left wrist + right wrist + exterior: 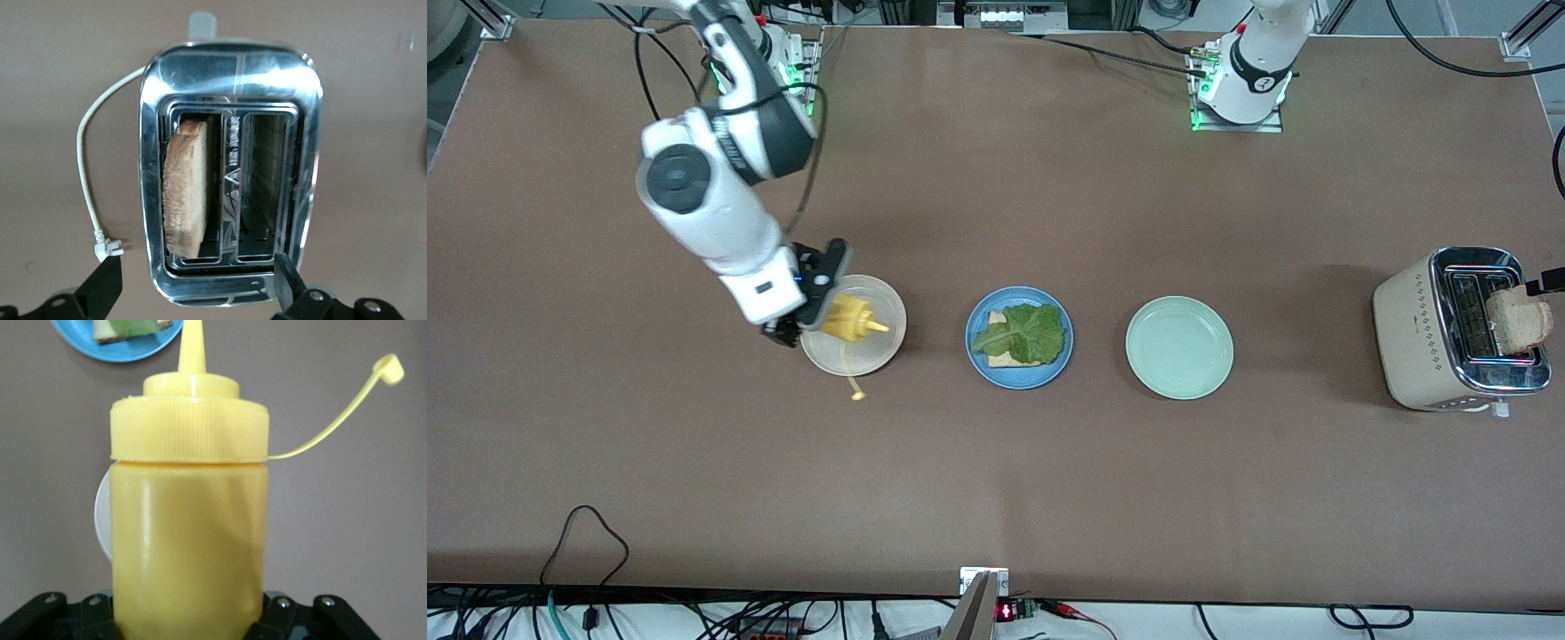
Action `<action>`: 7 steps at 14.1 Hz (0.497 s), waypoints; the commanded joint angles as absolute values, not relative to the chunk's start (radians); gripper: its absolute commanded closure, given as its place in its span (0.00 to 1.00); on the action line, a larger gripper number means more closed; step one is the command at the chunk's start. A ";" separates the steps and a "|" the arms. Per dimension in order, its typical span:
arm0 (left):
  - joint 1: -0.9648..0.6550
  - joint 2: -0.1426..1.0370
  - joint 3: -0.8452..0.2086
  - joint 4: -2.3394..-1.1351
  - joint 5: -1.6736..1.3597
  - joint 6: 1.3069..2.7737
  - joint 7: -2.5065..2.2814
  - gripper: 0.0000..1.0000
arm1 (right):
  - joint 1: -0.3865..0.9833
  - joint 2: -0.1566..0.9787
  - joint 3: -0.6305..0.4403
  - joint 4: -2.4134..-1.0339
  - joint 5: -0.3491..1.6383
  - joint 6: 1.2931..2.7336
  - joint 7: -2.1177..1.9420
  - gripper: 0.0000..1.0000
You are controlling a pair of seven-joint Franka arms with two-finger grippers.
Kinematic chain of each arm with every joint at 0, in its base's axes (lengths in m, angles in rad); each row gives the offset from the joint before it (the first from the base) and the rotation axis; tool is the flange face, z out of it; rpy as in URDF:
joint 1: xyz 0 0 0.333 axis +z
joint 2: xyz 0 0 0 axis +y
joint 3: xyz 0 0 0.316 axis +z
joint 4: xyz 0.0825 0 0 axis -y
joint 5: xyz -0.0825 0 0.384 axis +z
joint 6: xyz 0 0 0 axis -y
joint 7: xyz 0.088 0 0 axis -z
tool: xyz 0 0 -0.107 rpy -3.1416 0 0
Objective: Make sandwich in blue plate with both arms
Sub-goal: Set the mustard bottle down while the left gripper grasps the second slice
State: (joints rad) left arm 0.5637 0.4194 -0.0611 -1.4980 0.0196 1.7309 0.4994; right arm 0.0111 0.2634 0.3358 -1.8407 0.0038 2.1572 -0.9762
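My left gripper grabs the bread slice by its crust edge (pixel 1519 318) standing out of the slot next, to top the lettuce on the blue plate (pixel 1019 372).
The blue plate (pixel 1019 372) holds one bread slice (pixel 1000 357) with a green lettuce leaf (pixel 1023 333) on it. A corner of the plate also shows in the right wrist view (pixel 120 350). My right gripper (pixel 805 307) is shut on a yellow squeeze bottle (pixel 190 520). It holds the bottle tilted over the cream-white plate (pixel 880 351), nozzle toward the blue plate. A second bread slice (pixel 185 187) stands in one slot of the toaster (pixel 1414 329). My left gripper (pixel 193 288) is open above the toaster's end, its fingers (pixel 100 287) wide apart and touching nothing.
A pale mint-green plate (pixel 1179 347) lies between the blue plate and the toaster. The bottle's tethered cap (pixel 857 394) hangs past the cream-white plate's rim. The toaster's white cord and plug (pixel 107 248) lie on the table beside it.
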 commanded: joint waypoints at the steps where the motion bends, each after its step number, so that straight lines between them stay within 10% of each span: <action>1: 0.572 0.463 -0.071 -1.463 0.008 1.718 0.551 0.02 | -0.200 0.210 0.431 -1.868 0.159 2.100 -1.235 1.00; 7: 0.572 0.508 -0.071 -1.465 0.012 1.718 0.637 0.26 | -0.446 0.228 0.442 -1.867 0.449 1.968 -1.734 1.00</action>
